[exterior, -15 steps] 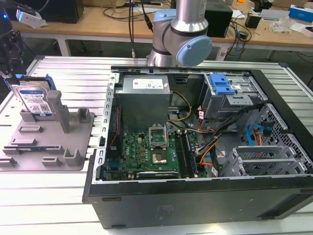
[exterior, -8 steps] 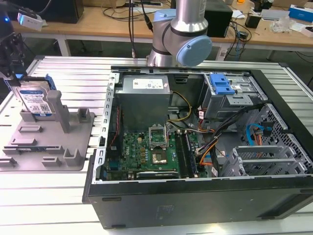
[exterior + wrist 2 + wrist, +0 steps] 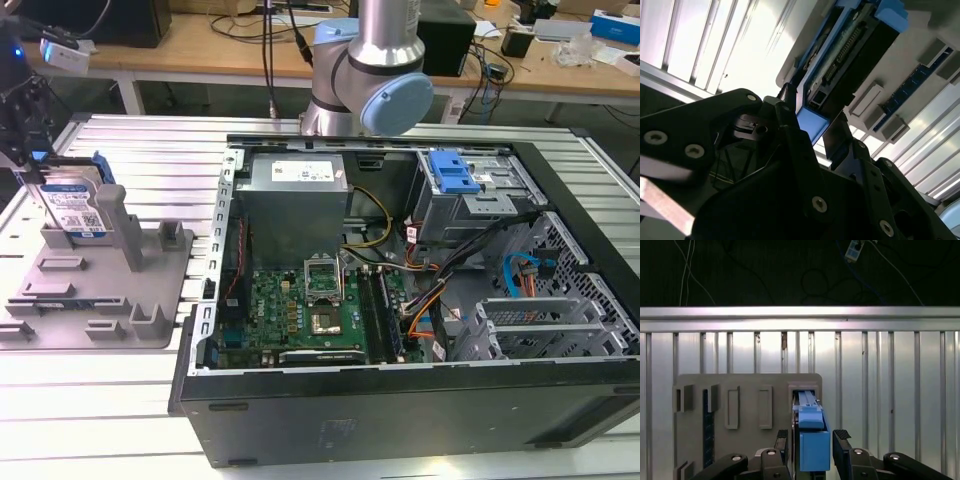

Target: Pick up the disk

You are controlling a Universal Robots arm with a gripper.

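Note:
My fingers are on both sides of the disk's blue bar (image 3: 103, 166). My gripper should close now. Closing now would hold the disk (image 3: 78, 208).
The disk (image 3: 78, 208) stands on edge in a slot of the grey holder plate (image 3: 100, 300), at the exterior view's left; its white-and-blue label and blue side rails show. My gripper (image 3: 45, 170) hangs right at its top edge. In the first wrist view the blue rail of the disk (image 3: 812, 440) lies between my fingers (image 3: 842, 437); one finger sits close to it and the other stands a small gap away. My gripper (image 3: 812, 435) is open and straddles the disk. The second wrist view shows the disk (image 3: 850, 55) running away from my gripper (image 3: 815, 125) over the holder plate (image 3: 935, 55).
An open computer case (image 3: 400, 430) lies on the ribbed metal table (image 3: 110, 420), right of the holder plate, with a motherboard, cables and a blue drive-bay latch (image 3: 455, 175) inside. The arm's base (image 3: 370, 70) stands behind the case. Upright posts rise from the holder plate beside the disk.

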